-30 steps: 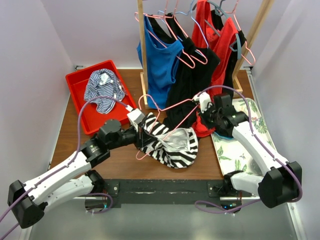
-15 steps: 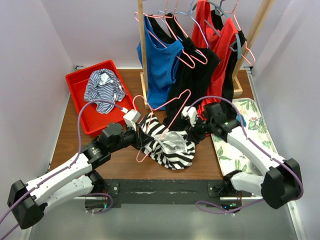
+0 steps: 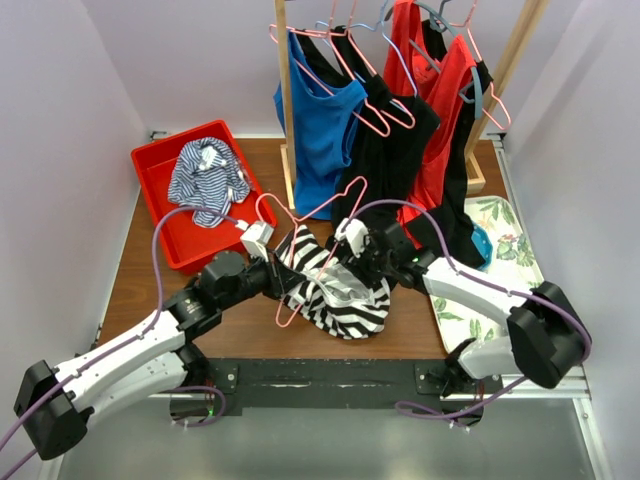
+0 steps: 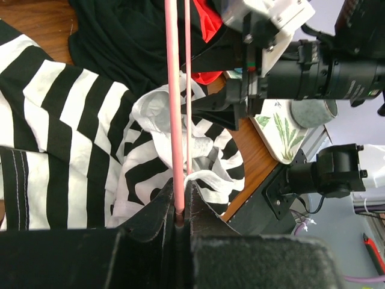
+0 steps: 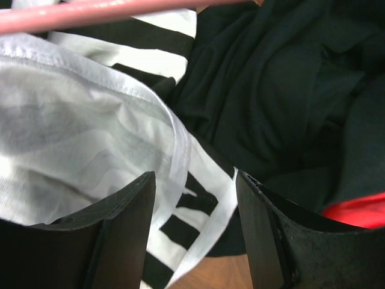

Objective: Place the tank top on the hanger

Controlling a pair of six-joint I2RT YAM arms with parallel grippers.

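Observation:
The tank top needs its white-hemmed strap (image 3: 340, 264) (image 5: 196, 208) stretched over the hanger's loose end, so my right gripper will reach the tank top and grab the strap.
The black-and-white striped tank top (image 3: 345, 300) lies crumpled on the wooden table between the arms. The pink wire hanger (image 3: 318, 212) slants up over it. My left gripper (image 3: 288, 282) is shut on the hanger's wire, which in the left wrist view runs straight up out of the gripper (image 4: 179, 212) as the hanger (image 4: 174, 108), over the tank top (image 4: 72, 132). My right gripper (image 3: 338, 266) is low over the top's far edge. In its wrist view the right gripper (image 5: 195, 201) is open, with a white-hemmed strap of the tank top (image 5: 198, 180) between the fingers, untouched. The hanger (image 5: 90, 15) crosses above.
A red tray (image 3: 158, 195) at the back left holds a thin blue-striped garment (image 3: 205, 175). A wooden rack post (image 3: 285, 100) stands behind with blue (image 3: 320, 120), black (image 3: 390, 160) and red (image 3: 440, 110) tops hanging; the black one drapes down just behind the tank top. A floral mat (image 3: 505, 275) lies right.
My right gripper has opened and swung left and down from beside the hanger's far end to the tank top's edge. The hanger's far end has shifted left. The left gripper keeps its hold.

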